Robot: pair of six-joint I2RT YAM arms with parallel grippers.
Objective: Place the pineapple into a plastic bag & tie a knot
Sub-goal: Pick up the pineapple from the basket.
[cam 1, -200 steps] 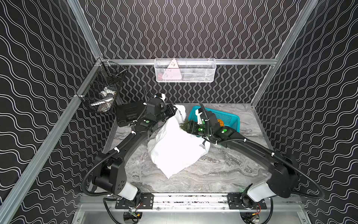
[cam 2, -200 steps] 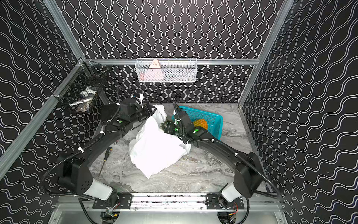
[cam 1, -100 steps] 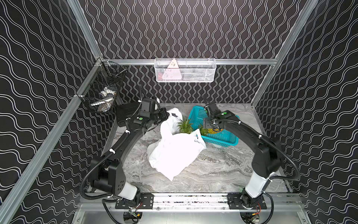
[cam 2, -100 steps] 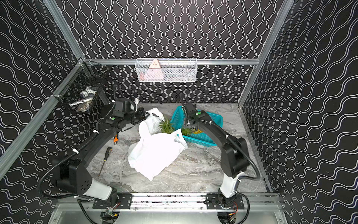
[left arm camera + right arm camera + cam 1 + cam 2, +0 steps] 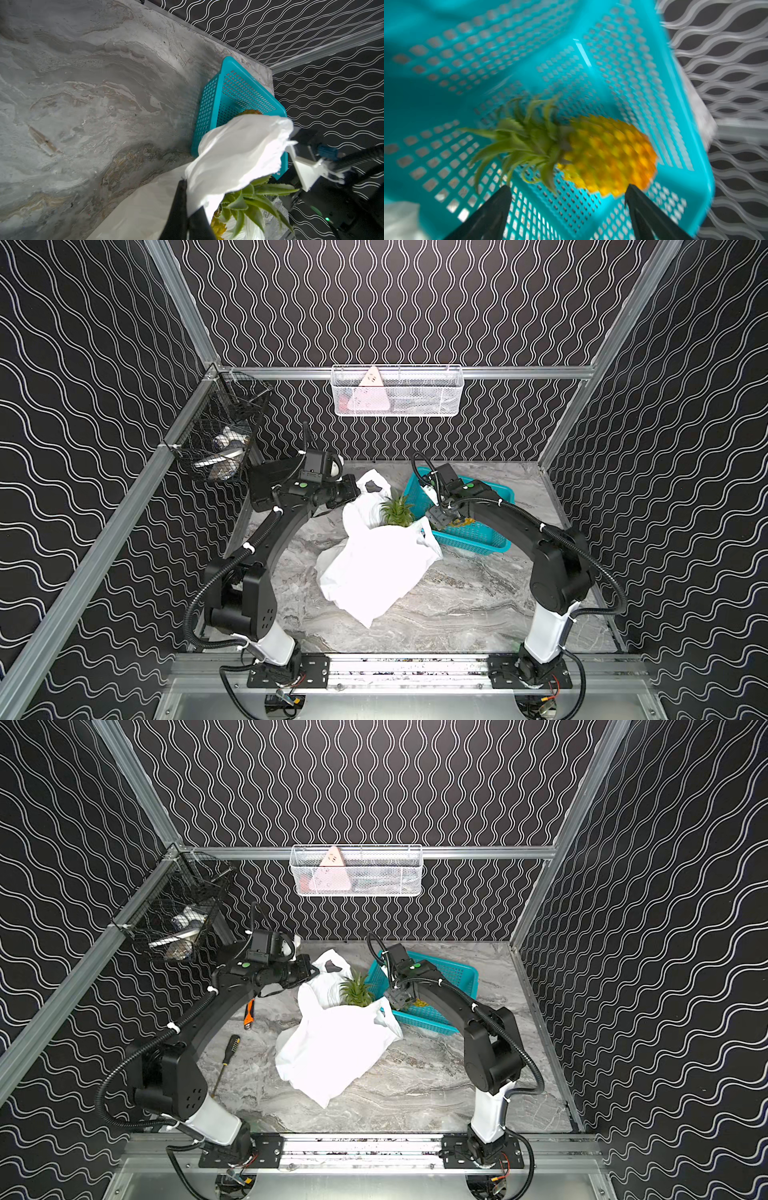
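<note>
I will take the pineapple in the teal basket by its green top with my right gripper, so its body can enter the bag.
The white plastic bag (image 5: 374,568) (image 5: 332,1048) lies mid-table with its mouth held up toward the back. My left gripper (image 5: 372,488) (image 5: 184,207) is shut on the bag's rim (image 5: 239,149). A pineapple's green crown (image 5: 397,510) (image 5: 356,990) (image 5: 249,199) sticks out of the mouth. My right gripper (image 5: 442,522) (image 5: 568,199) hangs open inside the teal basket (image 5: 478,541) (image 5: 529,52), just short of another pineapple (image 5: 608,155) that lies on its side there. One handle loop (image 5: 424,537) hangs loose. No knot is in view.
A screwdriver (image 5: 226,1056) and an orange-handled tool (image 5: 249,1013) lie on the marble table left of the bag, partly under my left arm. A black wire basket (image 5: 220,443) hangs on the left wall and a white one (image 5: 397,391) on the back wall.
My right gripper has opened, left the bag's mouth and swung back over the teal basket. The pineapple's crown now stands free in the bag. The left gripper kept its hold.
</note>
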